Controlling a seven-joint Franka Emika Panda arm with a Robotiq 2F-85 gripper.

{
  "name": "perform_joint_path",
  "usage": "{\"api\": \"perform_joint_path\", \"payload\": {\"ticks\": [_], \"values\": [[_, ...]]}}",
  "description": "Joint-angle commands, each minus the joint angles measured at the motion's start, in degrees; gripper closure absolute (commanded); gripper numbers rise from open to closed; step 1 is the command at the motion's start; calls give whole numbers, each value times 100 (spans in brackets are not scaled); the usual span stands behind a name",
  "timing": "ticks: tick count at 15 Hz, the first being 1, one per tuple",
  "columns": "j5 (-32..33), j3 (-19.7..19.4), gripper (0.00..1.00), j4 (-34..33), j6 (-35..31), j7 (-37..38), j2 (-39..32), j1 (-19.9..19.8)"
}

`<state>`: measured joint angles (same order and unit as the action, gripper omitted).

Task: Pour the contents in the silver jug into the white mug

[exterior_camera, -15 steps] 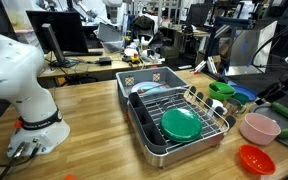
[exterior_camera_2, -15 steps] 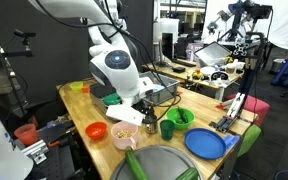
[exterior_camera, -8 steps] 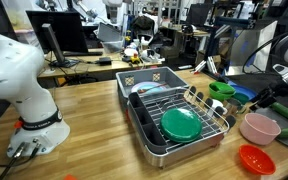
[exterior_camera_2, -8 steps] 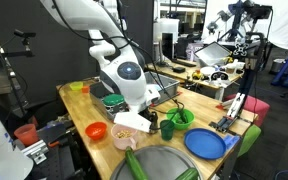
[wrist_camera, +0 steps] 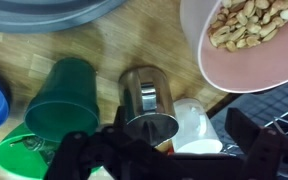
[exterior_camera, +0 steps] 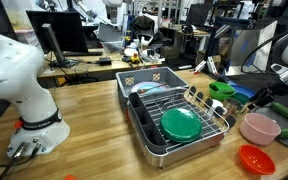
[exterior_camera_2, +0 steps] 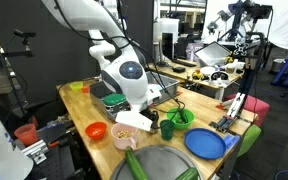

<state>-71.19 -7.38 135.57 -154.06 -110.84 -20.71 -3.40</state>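
Note:
I should grab the silver jug (wrist_camera: 149,103) by its side handle to tip it, leaving the jug's opening to pour into the white mug.
In the wrist view the silver jug (wrist_camera: 149,103) stands upright on the wooden table. The white mug (wrist_camera: 195,130) stands right beside it and seems to touch it. My gripper (wrist_camera: 174,152) is open and hangs just above them. Its two dark fingers are spread wide, one on the jug's side and one past the mug, and hold nothing. In both exterior views the gripper (exterior_camera: 275,92) (exterior_camera_2: 147,113) is low over the cluster of dishes. Jug and mug are hidden there by the arm.
A green cup (wrist_camera: 64,95) (exterior_camera_2: 167,128) stands next to the jug. A pink bowl of nuts (wrist_camera: 246,40) (exterior_camera: 259,127), a blue plate (exterior_camera_2: 206,143), a green bowl (exterior_camera_2: 180,117) and a red bowl (exterior_camera: 254,157) lie close by. A dish rack with a green plate (exterior_camera: 181,123) fills the table's middle.
Over the last second the arm moved a little lower over the cluster of dishes. In the last half second it has barely moved.

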Motion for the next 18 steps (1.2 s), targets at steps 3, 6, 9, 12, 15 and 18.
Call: {"api": "perform_joint_path", "payload": {"ticks": [3,6,9,12,15,18], "values": [[7,-39,0,-548,173,29,-590,-117],[-32,-63,0,-730,289,-11,-846,-207],[-75,-47,0,-883,418,-108,-1022,-309],[-31,-20,0,-1073,676,-126,-1222,-378],[34,191,0,-1248,836,-211,-1388,-597],[109,210,25,-1327,827,-151,-1445,-659]]}}
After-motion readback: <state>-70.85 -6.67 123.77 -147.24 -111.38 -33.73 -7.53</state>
